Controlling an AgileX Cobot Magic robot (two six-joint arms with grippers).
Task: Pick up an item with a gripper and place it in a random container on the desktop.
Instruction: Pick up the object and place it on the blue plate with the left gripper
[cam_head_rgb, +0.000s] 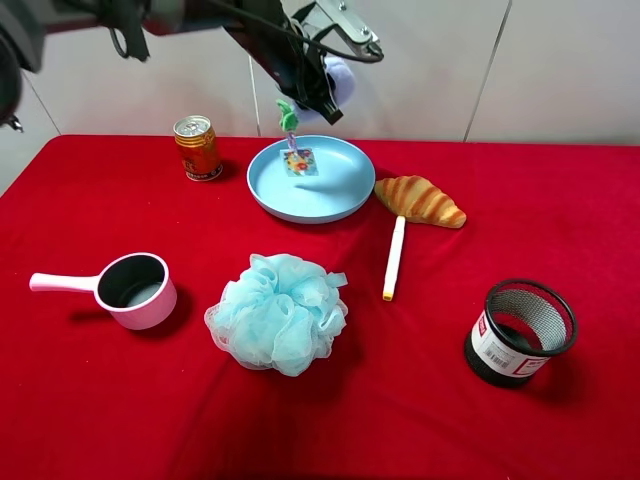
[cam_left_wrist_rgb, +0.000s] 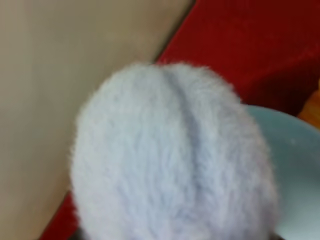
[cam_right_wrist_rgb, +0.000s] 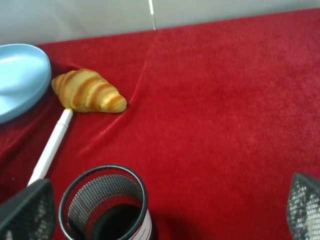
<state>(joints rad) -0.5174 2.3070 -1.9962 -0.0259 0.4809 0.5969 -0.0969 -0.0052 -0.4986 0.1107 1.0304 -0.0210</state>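
Note:
The lavender plush eggplant hangs above the far rim of the light-blue plate. I will lower the eggplant before my left gripper releases it.
My left gripper (cam_head_rgb: 322, 92) is shut on the pale lavender plush eggplant (cam_head_rgb: 342, 72) and holds it in the air over the far rim of the light-blue plate (cam_head_rgb: 345, 195). Its green leafy top (cam_head_rgb: 288, 114) and white tag (cam_head_rgb: 299, 161) hang down over the plate. In the left wrist view the eggplant (cam_left_wrist_rgb: 170, 155) fills the picture and hides the fingers, with the plate (cam_left_wrist_rgb: 300, 165) behind it. My right gripper (cam_right_wrist_rgb: 167, 200) is open and empty above the red desktop (cam_head_rgb: 100, 400), near the black mesh cup (cam_right_wrist_rgb: 105, 207).
A drink can (cam_head_rgb: 198, 148) stands left of the plate. A croissant (cam_head_rgb: 420, 200) and a white marker (cam_head_rgb: 394, 258) lie right of it. A light-blue bath pouf (cam_head_rgb: 278, 312), a pink saucepan (cam_head_rgb: 135, 290) and the mesh cup (cam_head_rgb: 520, 332) sit nearer the front.

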